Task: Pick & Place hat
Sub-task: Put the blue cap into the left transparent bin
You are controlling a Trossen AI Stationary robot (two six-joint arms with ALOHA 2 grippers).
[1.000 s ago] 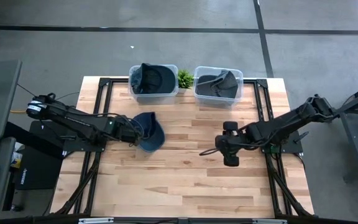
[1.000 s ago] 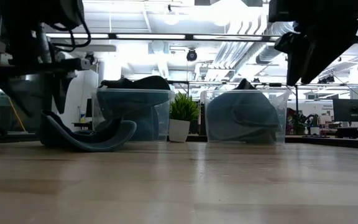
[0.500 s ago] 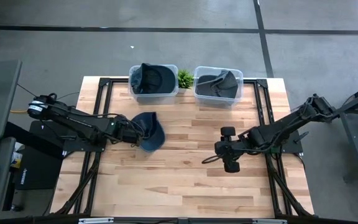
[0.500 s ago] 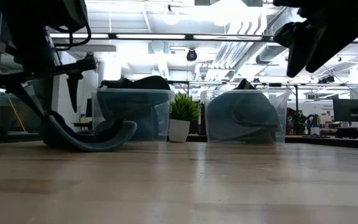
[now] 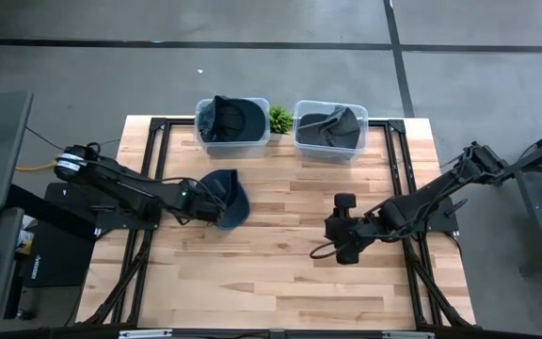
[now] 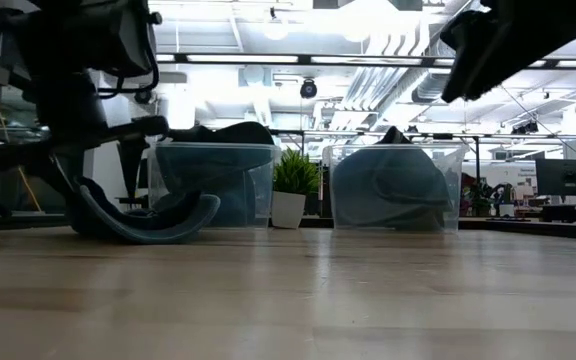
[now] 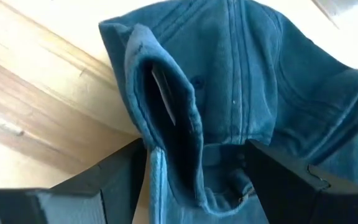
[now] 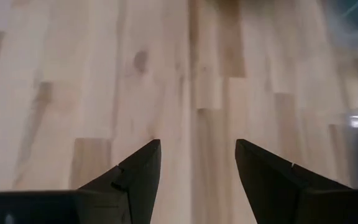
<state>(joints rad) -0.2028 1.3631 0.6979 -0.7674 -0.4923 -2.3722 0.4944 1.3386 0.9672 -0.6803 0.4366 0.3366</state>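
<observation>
The blue cap has to be lifted off the wood and into a clear bin. My left gripper should next grab the blue cap's folded rear part (image 7: 178, 134).
A blue cap (image 5: 228, 196) lies crumpled on the wooden table left of centre, with its brim end (image 6: 200, 208) curling up off the wood. My left gripper (image 5: 205, 198) comes at it from the table's left, slanting down, and is open. In the left wrist view its fingers (image 7: 120, 171) stand on either side of the cap's folded rear part (image 7: 185, 124). My right gripper (image 5: 335, 229) hangs open over bare wood right of centre, with nothing between its fingers (image 8: 197, 143).
Two clear bins stand at the far edge, the left one (image 5: 231, 124) and the right one (image 5: 329, 130), each with dark caps inside. A small green plant (image 5: 280, 118) sits between them. Black frame rails (image 5: 153, 151) run along both table sides.
My left gripper has rolled about its own axis and sunk toward the cap, so its fingers now straddle the cap's rear. My right gripper has swung a little toward the table's near edge. The cap has kept still.
</observation>
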